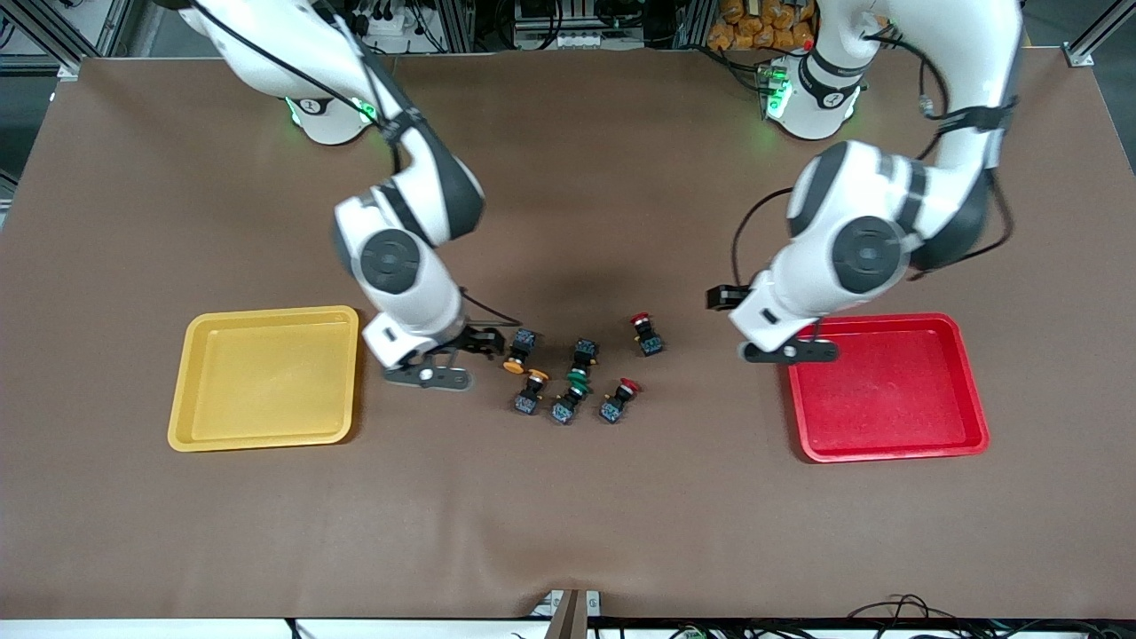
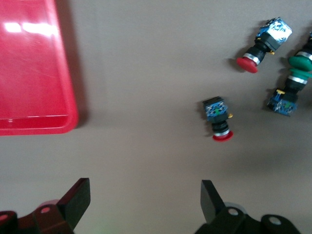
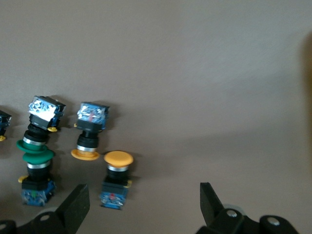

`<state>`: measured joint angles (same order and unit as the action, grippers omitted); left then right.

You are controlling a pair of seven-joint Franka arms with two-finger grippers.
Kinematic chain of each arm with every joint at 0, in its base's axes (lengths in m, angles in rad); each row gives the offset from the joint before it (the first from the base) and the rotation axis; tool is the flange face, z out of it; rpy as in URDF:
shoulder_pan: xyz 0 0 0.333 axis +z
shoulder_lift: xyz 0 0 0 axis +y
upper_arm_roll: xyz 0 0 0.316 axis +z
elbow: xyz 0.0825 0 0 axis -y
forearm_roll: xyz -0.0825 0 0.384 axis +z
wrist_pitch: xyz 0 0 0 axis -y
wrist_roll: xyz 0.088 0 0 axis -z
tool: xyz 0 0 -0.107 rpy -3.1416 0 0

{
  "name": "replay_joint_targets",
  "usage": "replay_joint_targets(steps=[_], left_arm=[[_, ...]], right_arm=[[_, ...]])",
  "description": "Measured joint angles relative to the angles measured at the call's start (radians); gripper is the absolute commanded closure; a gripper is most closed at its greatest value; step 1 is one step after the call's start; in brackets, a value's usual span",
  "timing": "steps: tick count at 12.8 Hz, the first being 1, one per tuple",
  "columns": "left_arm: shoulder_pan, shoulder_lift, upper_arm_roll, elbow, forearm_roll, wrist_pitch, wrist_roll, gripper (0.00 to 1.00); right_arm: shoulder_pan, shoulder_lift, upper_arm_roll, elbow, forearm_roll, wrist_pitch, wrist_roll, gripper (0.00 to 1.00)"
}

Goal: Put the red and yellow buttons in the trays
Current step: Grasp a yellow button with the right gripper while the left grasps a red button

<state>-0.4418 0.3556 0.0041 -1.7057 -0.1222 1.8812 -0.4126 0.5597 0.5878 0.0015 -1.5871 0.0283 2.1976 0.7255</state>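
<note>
My right gripper is to grab a yellow-capped button next by its black body below the cap [image 1: 519, 353], so that it can place the button in the yellow tray [image 1: 266, 435].
Two red-capped buttons lie mid-table, one [image 1: 647, 334] farther from the front camera than the other [image 1: 619, 399]; both show in the left wrist view [image 2: 218, 119] [image 2: 263, 44]. Two yellow-capped buttons [image 1: 519, 349] [image 1: 531, 391] lie beside them toward the right arm's end and show in the right wrist view [image 3: 90, 129] [image 3: 116, 180]. The yellow tray [image 1: 266, 435] and the red tray [image 1: 887, 453] are both empty. My right gripper [image 1: 426, 373] [image 3: 144, 197] is open and empty, between the yellow tray and the yellow buttons. My left gripper [image 1: 788, 351] [image 2: 145, 195] is open and empty, at the red tray's [image 2: 29, 73] edge.
Two green-capped switches [image 1: 583, 355] [image 1: 566, 406] lie cap to cap between the yellow and red buttons; they show in the right wrist view [image 3: 41, 122] [image 3: 36, 183], and both in the left wrist view [image 2: 292, 80]. Brown mat [image 1: 568, 515] covers the table.
</note>
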Motion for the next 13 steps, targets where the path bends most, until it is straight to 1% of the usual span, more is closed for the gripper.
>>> replay_joint_targets(steps=[3, 5, 7, 9, 10, 11, 12, 13], left_arm=[[-0.027, 0.014, -0.001, -0.072, 0.0, 0.11, -0.043, 0.0], [-0.034, 0.039, -0.002, -0.104, -0.003, 0.186, -0.076, 0.0], [-0.061, 0.085, -0.006, -0.116, -0.03, 0.269, -0.146, 0.0], [-0.115, 0.141, -0.009, -0.117, -0.042, 0.351, -0.227, 0.0], [-0.14, 0.167, -0.009, -0.117, -0.043, 0.389, -0.256, 0.0], [-0.157, 0.189, -0.009, -0.116, -0.043, 0.419, -0.271, 0.0], [-0.161, 0.203, -0.009, -0.115, -0.043, 0.435, -0.278, 0.0], [-0.158, 0.208, -0.007, -0.114, -0.043, 0.442, -0.278, 0.0]], right_arm=[[0.037, 0.076, -0.001, 0.001, -0.001, 0.106, 0.131, 0.0], [0.046, 0.106, -0.001, 0.002, -0.001, 0.133, 0.151, 0.0], [0.054, 0.135, -0.001, 0.002, -0.001, 0.159, 0.167, 0.0], [0.06, 0.163, -0.001, 0.002, -0.001, 0.185, 0.171, 0.0], [0.066, 0.172, -0.001, 0.003, -0.001, 0.19, 0.171, 0.02], [0.071, 0.179, -0.001, 0.003, -0.004, 0.19, 0.171, 0.5], [0.076, 0.184, -0.001, 0.003, -0.016, 0.191, 0.171, 0.9], [0.081, 0.186, -0.001, 0.002, -0.036, 0.191, 0.171, 1.0]])
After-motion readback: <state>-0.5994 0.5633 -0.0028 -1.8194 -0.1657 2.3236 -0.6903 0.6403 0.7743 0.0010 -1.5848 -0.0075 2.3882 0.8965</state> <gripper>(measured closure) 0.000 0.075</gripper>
